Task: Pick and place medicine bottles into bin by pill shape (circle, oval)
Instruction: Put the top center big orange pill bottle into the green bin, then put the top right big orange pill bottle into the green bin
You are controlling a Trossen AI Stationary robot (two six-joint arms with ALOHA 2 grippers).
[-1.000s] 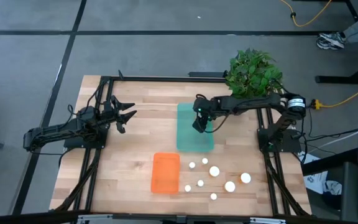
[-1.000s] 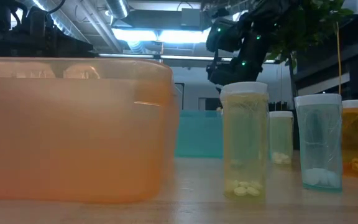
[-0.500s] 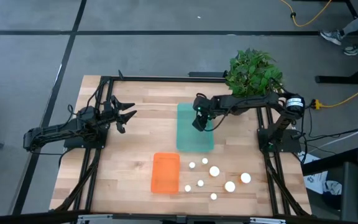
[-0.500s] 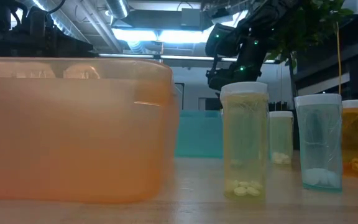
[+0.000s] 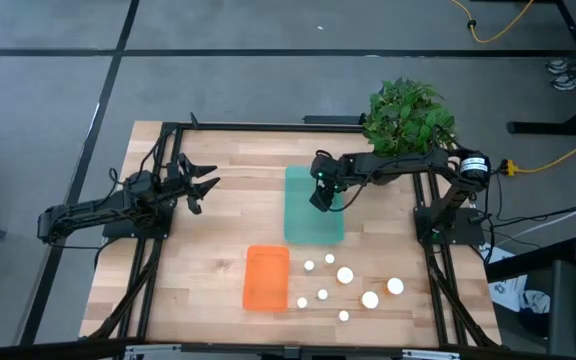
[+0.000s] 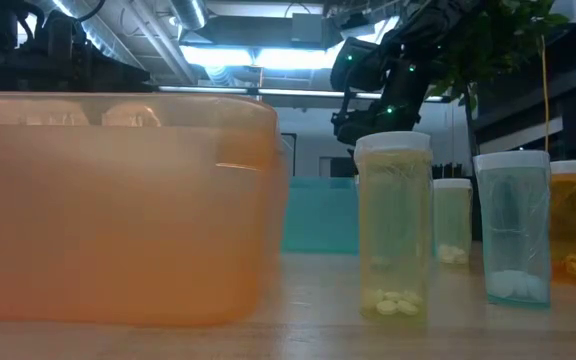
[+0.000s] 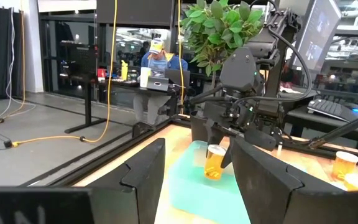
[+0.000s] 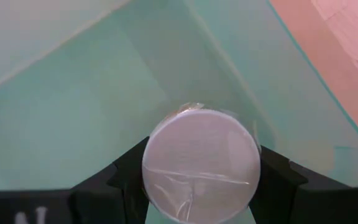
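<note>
The white-capped bottle (image 8: 201,167) is down inside the sides of the teal bin (image 8: 98,106) and would stand, so my right gripper lets go of it next.
My right gripper (image 5: 318,203) is over the far part of the teal bin (image 5: 313,232), shut on a medicine bottle with a white cap (image 8: 201,165) and an orange body (image 7: 214,163). Several other white-capped bottles (image 5: 345,274) stand upright on the table near the front, to the right of the orange bin (image 5: 266,277). In the low view they show as tall bottles (image 6: 394,225) with pills at the bottom. My left gripper (image 5: 206,186) is open and empty at the table's left, pointing toward the teal bin. My right gripper pinches the bottle just below its cap (image 8: 166,186) between its two fingers (image 8: 126,174), which come from above and point down. The bottle hangs below the fingers, slightly tilted, inside the teal bin (image 7: 185,186). Whether its base touches the bin floor I cannot tell.
A potted green plant (image 5: 408,118) stands at the table's far right, behind my right arm. The orange bin fills the left of the low view (image 6: 118,210). Bare wood lies between the left arm and the bins. A person sits in the room beyond the table (image 7: 160,59).
</note>
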